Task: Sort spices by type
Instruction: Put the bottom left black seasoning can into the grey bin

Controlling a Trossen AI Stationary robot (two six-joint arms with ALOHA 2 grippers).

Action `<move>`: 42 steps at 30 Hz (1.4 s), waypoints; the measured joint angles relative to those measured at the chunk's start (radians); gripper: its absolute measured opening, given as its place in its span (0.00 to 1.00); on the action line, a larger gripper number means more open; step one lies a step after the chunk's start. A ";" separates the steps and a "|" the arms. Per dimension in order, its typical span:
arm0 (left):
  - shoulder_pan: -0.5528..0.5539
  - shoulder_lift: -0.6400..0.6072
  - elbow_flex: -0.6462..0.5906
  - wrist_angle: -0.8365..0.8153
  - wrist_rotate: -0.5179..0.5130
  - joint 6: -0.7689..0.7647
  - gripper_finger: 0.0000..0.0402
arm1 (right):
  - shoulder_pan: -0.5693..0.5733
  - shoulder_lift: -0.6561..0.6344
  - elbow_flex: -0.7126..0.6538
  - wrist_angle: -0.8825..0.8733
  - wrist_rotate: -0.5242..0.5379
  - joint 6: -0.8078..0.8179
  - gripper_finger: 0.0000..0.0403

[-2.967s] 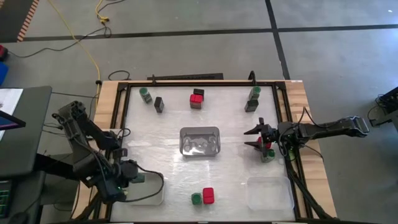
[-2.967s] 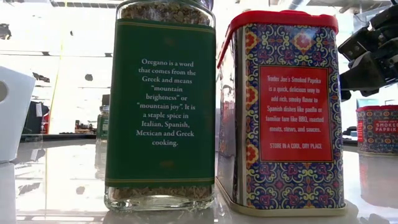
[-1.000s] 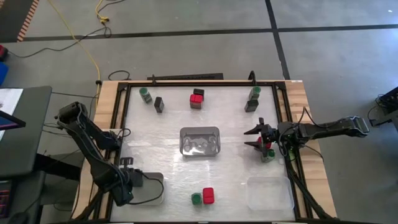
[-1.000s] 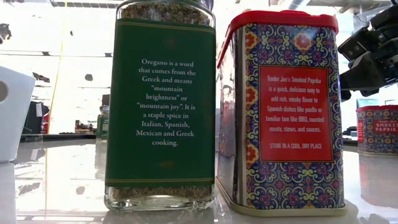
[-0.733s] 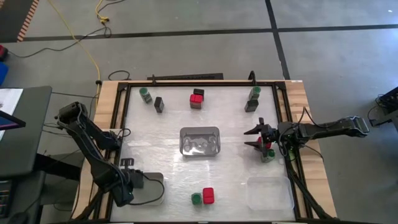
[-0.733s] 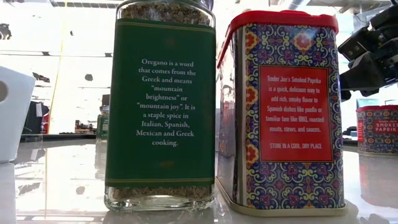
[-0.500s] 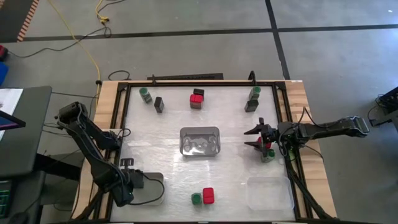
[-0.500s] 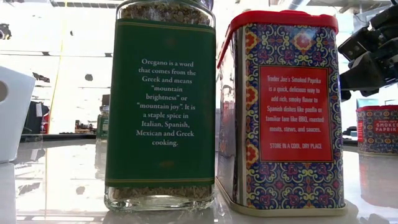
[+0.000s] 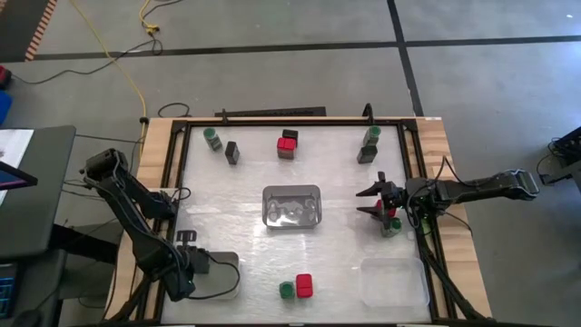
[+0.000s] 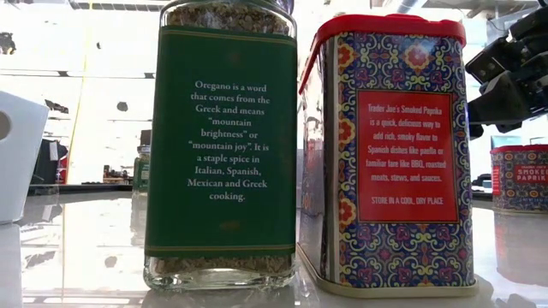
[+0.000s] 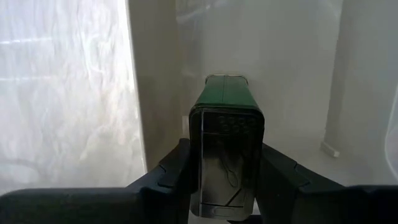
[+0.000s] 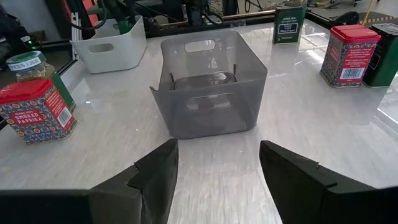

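I need to open my left gripper and let go of the green tin. The tin's lower end is inside the white tray's sides, so the tin would rest on the tray's bottom.
My left gripper [image 11: 225, 171] points down into the white tray [image 9: 221, 275] at the table's near left, shut on a dark green spice tin [image 11: 225, 102] with a black shaker lid. In the high view the arm hides that tin. My right gripper [image 9: 374, 203] stands open at the table's right, level, next to a red-topped tin and a green jar [image 9: 390, 222]. Other spices stand on the table: a green-lidded jar [image 9: 211, 136], a dark box [image 9: 232, 152], a red-topped tin [image 9: 287, 145], and a jar and tin pair [image 9: 296, 288] at the near edge. My left gripper pinches the green tin between its two fingers [image 11: 171, 174], on two opposite sides at the black lid end [image 11: 227, 149]. The fingers come from above, pointing down. The tin hangs upright below them inside the white tray; whether its bottom touches the tray floor I cannot tell.
A grey bin [image 9: 291, 207] sits mid-table, straight ahead of my right gripper [image 12: 217, 162]. A clear tray [image 9: 393, 282] lies at the near right. A dark tin and green jar [image 9: 368, 145] stand at the far right. Black rails frame the table.
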 joint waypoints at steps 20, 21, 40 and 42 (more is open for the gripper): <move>0.000 0.000 0.000 -0.026 -0.005 -0.022 0.40 | 0.000 0.000 0.000 0.000 0.000 0.000 0.63; 0.000 0.000 0.000 -0.031 -0.005 -0.022 0.41 | 0.000 0.000 0.000 0.000 0.000 0.000 0.63; 0.000 0.000 0.000 0.019 -0.003 -0.095 0.41 | 0.000 0.000 0.000 0.000 0.000 0.000 0.63; 0.000 0.000 0.000 0.019 -0.003 -0.101 0.41 | 0.000 0.000 0.000 0.000 0.000 0.000 0.63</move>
